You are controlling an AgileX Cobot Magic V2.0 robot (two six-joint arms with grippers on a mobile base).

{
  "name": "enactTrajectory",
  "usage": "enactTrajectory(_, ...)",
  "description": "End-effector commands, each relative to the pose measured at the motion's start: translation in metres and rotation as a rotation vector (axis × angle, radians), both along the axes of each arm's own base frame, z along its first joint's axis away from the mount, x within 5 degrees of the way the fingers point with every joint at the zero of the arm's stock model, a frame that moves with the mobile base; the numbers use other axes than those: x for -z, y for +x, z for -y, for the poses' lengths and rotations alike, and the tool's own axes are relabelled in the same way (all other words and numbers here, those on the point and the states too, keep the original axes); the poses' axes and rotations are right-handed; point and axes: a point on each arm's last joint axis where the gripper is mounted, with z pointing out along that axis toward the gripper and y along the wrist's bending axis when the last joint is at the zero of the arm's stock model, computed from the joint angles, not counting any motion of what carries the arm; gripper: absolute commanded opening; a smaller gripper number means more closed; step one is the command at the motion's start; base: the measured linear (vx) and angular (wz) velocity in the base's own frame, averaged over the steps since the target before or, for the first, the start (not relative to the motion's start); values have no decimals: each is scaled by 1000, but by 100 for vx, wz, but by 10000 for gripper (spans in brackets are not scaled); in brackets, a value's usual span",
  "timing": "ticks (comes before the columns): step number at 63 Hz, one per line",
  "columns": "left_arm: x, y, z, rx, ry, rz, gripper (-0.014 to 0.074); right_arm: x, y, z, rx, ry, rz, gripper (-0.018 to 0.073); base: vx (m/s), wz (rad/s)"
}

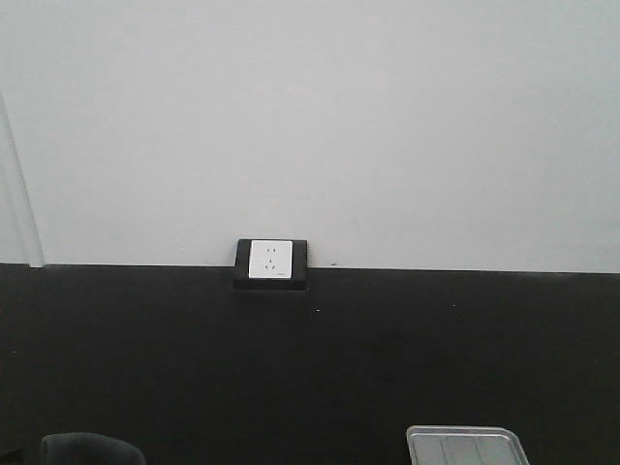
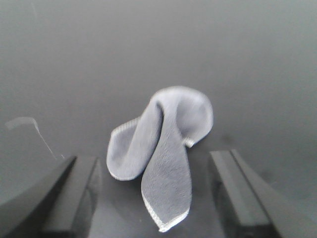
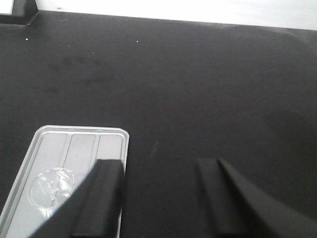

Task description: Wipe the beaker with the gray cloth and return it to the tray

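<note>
The gray cloth (image 2: 166, 144) is needed to wipe the beaker, so my left gripper needs to grab it next by its raised middle fold.
In the left wrist view the gray cloth (image 2: 166, 144) lies folded and peaked on the black table. Its lower corner reaches in between the fingers of my left gripper (image 2: 152, 159), which is open and holds nothing. The cloth's dark top (image 1: 92, 449) also shows at the bottom left of the front view. The silver tray (image 3: 81, 148) lies at the lower left of the right wrist view, with a clear glass beaker (image 3: 49, 191) standing in it. My right gripper (image 3: 158, 168) is open and empty; its left finger (image 3: 101, 198) hangs over the tray's right rim. The tray (image 1: 465, 444) shows at bottom right in the front view.
A black tabletop (image 3: 198, 89) runs back to a white wall (image 1: 310, 116). A white power socket in a black frame (image 1: 271, 263) sits at the table's rear edge.
</note>
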Motion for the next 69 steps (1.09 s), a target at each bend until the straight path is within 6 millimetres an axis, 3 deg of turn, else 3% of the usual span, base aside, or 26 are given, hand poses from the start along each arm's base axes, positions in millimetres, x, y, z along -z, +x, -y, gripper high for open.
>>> enactTrajectory(1, -15, 24, 1, -8, -13, 70, 587, -18, 6, -1, -14, -13, 120, 482, 0, 0)
enactTrajectory(19, -6, 93, 7, 11, -31, -115, 587, -18, 6, -1, -14, -13, 118, 489, 0, 0)
enactTrajectory(32, 22, 130, 15, 86, -63, -215, 587, -18, 6, -1, -14, -13, 118, 489, 0, 0)
enactTrajectory(43, 51, 143, 16, 84, -63, -298, 586, -18, 6, -1, -14, -15, 116, 489, 0, 0)
enactTrajectory(49, 55, 143, 16, 86, -64, -318, 568, -18, 6, -1, -15, -17, 116, 489, 0, 0)
enactTrajectory(59, 54, 142, 16, 97, -55, -321, 426, -18, 6, -1, -13, -8, 114, 489, 0, 0)
enactTrajectory(69, 49, 137, 17, 109, -55, -337, 182, -11, 11, 0, -3, 4, -20, 470, 0, 0)
